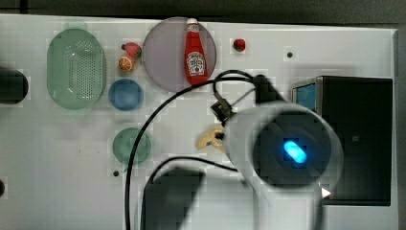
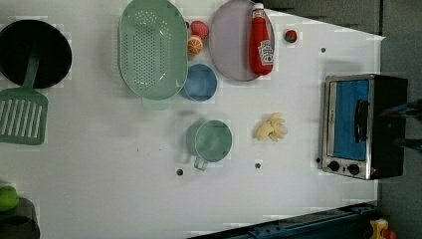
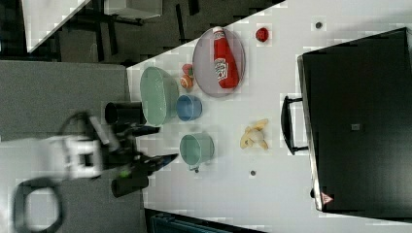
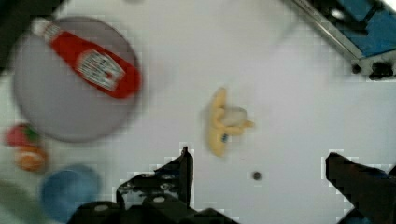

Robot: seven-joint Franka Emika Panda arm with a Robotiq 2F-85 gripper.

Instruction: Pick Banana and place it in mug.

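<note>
I will grab the banana (image 2: 271, 128) with my gripper next, by its middle beside the peel flaps. Then I can drop it into the green mug (image 2: 213, 141).
The banana (image 4: 218, 122), pale yellow and partly peeled, lies on the white table (image 2: 99, 189) between the mug and the toaster oven. It also shows as the banana (image 2: 271, 128) and the banana (image 3: 253, 136); the arm partly covers the banana (image 1: 209, 139). The green mug (image 2: 213, 141) stands upright and empty, also seen as the mug (image 1: 131, 146) and the mug (image 3: 197, 148). My gripper (image 4: 259, 163) hangs above the table near the banana, open, with nothing between its fingers (image 4: 184, 163). In the right view the gripper (image 3: 158, 144) appears left of the mug.
A ketchup bottle (image 1: 195, 52) lies on a grey plate (image 1: 163, 57). A blue cup (image 1: 125, 94), a green perforated basket (image 1: 75, 68) and small toy fruits (image 1: 128, 56) sit beyond the mug. A toaster oven (image 2: 361, 127) stands at the left view's right. A black cable (image 1: 143, 139) loops from the arm above the table.
</note>
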